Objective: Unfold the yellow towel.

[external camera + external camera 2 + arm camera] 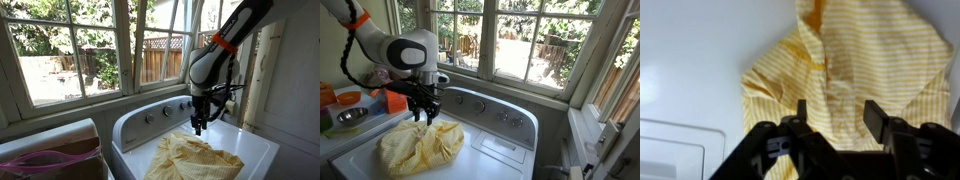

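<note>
I need to grip the yellow towel (193, 160) next with my gripper by its far edge near the control panel to unfold it, so the rest stays free to spread.
The yellow towel (193, 160) lies crumpled and wrinkled on the lid of the white washer (255, 140). It shows in both exterior views (420, 148) and fills the wrist view (855, 70). My gripper (199, 126) hangs just above the towel's far edge, near the washer's control panel, also seen in an exterior view (423, 117). In the wrist view the gripper (837, 117) has its two fingers spread apart over the cloth, with nothing between them.
A clear plastic bag with a pink seal (45, 160) lies on a box beside the washer. Bowls and orange items (350, 105) stand on a counter next to the washer. Windows (90, 45) run behind the washer's control panel (495, 108).
</note>
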{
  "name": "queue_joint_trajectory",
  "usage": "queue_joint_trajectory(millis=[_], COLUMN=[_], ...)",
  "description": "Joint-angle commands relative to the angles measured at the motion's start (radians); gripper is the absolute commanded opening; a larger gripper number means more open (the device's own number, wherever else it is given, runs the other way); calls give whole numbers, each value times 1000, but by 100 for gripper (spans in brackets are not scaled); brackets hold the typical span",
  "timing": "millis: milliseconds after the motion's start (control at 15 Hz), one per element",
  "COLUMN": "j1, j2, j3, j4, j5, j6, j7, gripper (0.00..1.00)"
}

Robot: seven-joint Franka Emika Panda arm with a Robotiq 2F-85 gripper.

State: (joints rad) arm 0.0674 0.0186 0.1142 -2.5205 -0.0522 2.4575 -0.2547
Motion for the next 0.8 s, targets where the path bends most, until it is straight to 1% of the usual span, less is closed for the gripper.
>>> queue_joint_trajectory(millis=[0, 67, 133, 200, 267, 333, 400, 533, 667, 733], j1=[35, 42, 53, 63, 80, 108, 206, 299, 375, 384], j2=[125, 158, 189, 212, 229, 242, 243, 277, 316, 333], j3=[26, 40, 38, 36, 24, 2, -110, -199, -256, -247], j4=[55, 71, 89, 105, 120, 137, 147, 189, 234, 255], j5=[83, 108, 60, 48, 16, -30, -77, -165, -239, -262], j6=[228, 266, 285, 284, 267, 232, 204, 158, 89, 40], j7=[-25, -20, 69, 126, 189, 284, 353, 495, 633, 701], gripper=[93, 100, 100, 100, 100, 100, 100, 100, 100, 100])
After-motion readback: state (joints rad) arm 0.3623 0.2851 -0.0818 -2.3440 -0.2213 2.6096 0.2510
